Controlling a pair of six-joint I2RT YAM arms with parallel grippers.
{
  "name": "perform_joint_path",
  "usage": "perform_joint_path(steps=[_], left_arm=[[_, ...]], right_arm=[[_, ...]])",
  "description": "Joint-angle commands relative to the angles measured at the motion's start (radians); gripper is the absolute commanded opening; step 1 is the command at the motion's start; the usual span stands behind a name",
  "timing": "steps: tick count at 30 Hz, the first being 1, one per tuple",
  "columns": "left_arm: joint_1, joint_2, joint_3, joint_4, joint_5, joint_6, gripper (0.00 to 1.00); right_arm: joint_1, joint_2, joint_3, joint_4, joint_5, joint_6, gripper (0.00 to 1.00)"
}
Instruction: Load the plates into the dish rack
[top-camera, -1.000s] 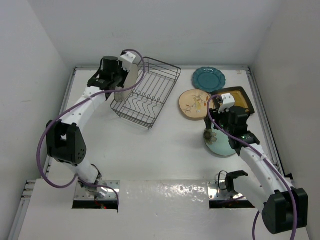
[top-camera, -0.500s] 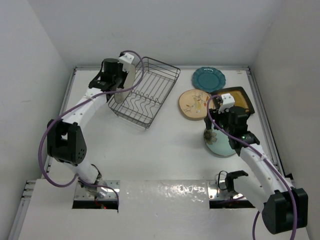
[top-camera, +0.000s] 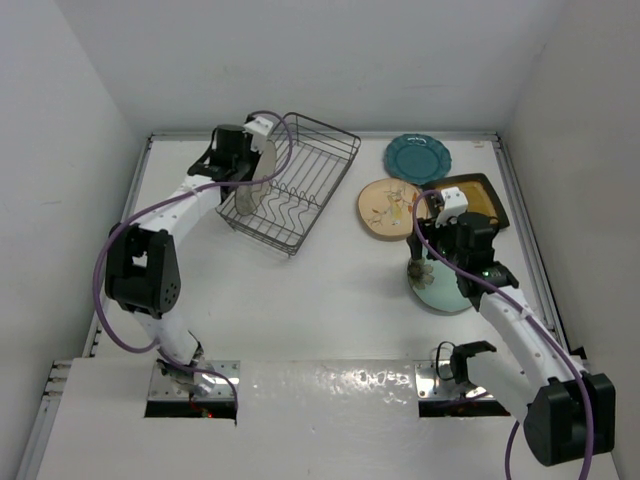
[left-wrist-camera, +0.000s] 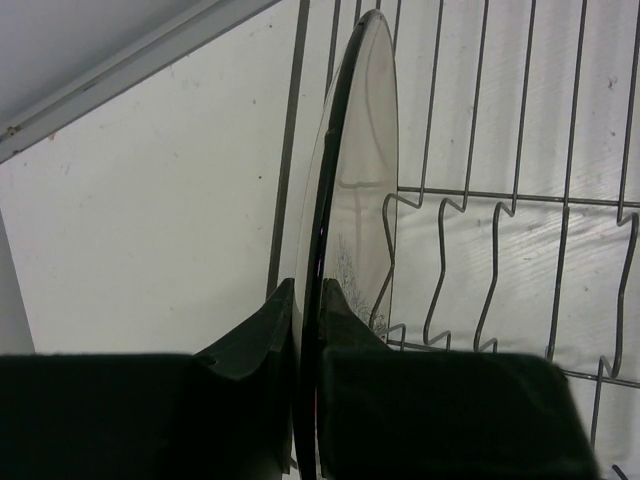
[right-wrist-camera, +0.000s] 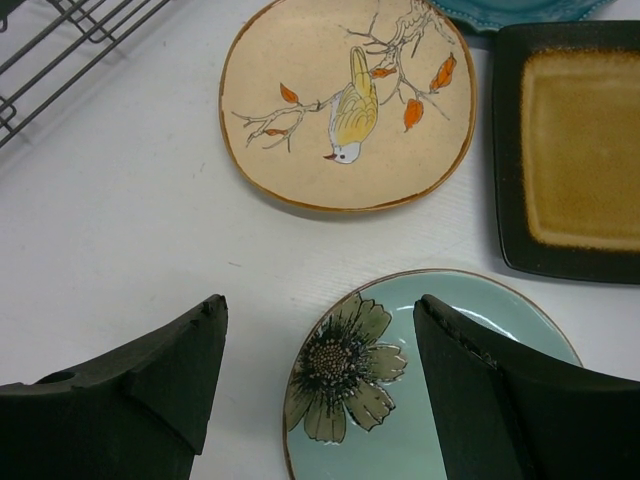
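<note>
The grey plate's lower side (left-wrist-camera: 356, 245) is overlapped by the rack's nearest wavy wire, so the plate would rest in the rack and the robot's left gripper needs to let go.
My left gripper (top-camera: 243, 165) is shut on the grey dark-rimmed plate (top-camera: 256, 172), held on edge at the left end of the dark wire dish rack (top-camera: 300, 190). In the left wrist view the plate (left-wrist-camera: 355, 190) stands upright between my fingers over the rack's wavy wires (left-wrist-camera: 470, 270). My right gripper (top-camera: 428, 262) is open above the pale aqua plate (top-camera: 445, 290), whose flower (right-wrist-camera: 350, 365) lies between the fingers. The cream bird plate (top-camera: 388, 208), the scalloped teal plate (top-camera: 419, 156) and the square amber plate (top-camera: 478, 200) lie flat on the table.
White walls close in the table at the back and both sides. The rack stands at an angle at the back left. The three plates cluster at the back right, close to my right arm.
My left gripper has moved down with the grey plate, lowering it into the rack's left end. The right arm has not moved.
</note>
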Motion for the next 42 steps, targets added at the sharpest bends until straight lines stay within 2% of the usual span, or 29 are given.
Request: perform_joint_path(steps=[1, 4, 6, 9, 12, 17, 21, 23, 25, 26, 27, 28, 30, 33, 39, 42], left_arm=[[0.017, -0.02, 0.013, 0.124, 0.001, -0.036, 0.0], [0.023, -0.019, 0.015, 0.131, -0.011, -0.05, 0.0], [0.023, -0.019, 0.013, 0.135, -0.038, -0.052, 0.06], [0.023, -0.026, 0.007, 0.143, -0.065, -0.055, 0.37], [0.023, -0.032, 0.009, 0.15, -0.083, -0.055, 0.49], [0.023, -0.049, 0.021, 0.146, -0.088, -0.044, 0.55], [0.022, -0.066, 0.067, 0.115, -0.091, -0.05, 0.62], [0.022, -0.075, 0.108, 0.101, -0.102, -0.056, 0.65], [0.022, -0.094, 0.137, 0.075, -0.1, -0.064, 0.68], [0.022, -0.1, 0.174, 0.06, -0.082, -0.065, 0.68], [0.02, -0.104, 0.197, 0.022, -0.069, -0.067, 0.68], [0.02, -0.118, 0.22, 0.0, -0.057, -0.078, 0.68], [0.019, -0.15, 0.266, -0.05, -0.001, -0.087, 0.69], [0.012, -0.202, 0.269, -0.098, 0.107, -0.095, 0.69], [-0.024, -0.281, 0.222, -0.184, 0.337, -0.107, 0.69], [-0.089, -0.298, 0.19, -0.219, 0.377, -0.075, 0.69]], right_arm=[[0.0, 0.02, 0.005, 0.015, -0.018, -0.006, 0.74], [0.0, 0.026, 0.008, 0.018, -0.022, -0.007, 0.74], [0.0, 0.026, 0.008, 0.021, -0.022, -0.006, 0.74], [0.0, 0.027, 0.013, 0.021, -0.024, -0.007, 0.75], [0.0, 0.03, 0.019, 0.015, -0.026, -0.007, 0.75], [0.0, 0.043, 0.024, 0.013, -0.032, 0.013, 0.76], [0.0, 0.111, 0.08, -0.046, 0.0, 0.08, 0.79], [-0.003, 0.147, 0.114, -0.086, 0.074, 0.152, 0.89], [-0.09, 0.168, 0.088, -0.039, 0.022, 0.223, 0.91], [-0.153, 0.171, 0.062, 0.057, -0.042, 0.338, 0.91], [-0.302, 0.179, 0.009, 0.105, -0.158, 0.405, 0.89], [-0.365, 0.197, -0.008, 0.127, -0.205, 0.492, 0.88], [-0.483, 0.21, -0.019, 0.119, -0.245, 0.507, 0.86], [-0.509, 0.199, -0.021, 0.03, -0.126, 0.447, 0.86], [-0.572, 0.184, -0.154, 0.029, 0.072, 0.424, 0.84], [-0.639, 0.184, -0.219, 0.049, 0.051, 0.419, 0.83]])
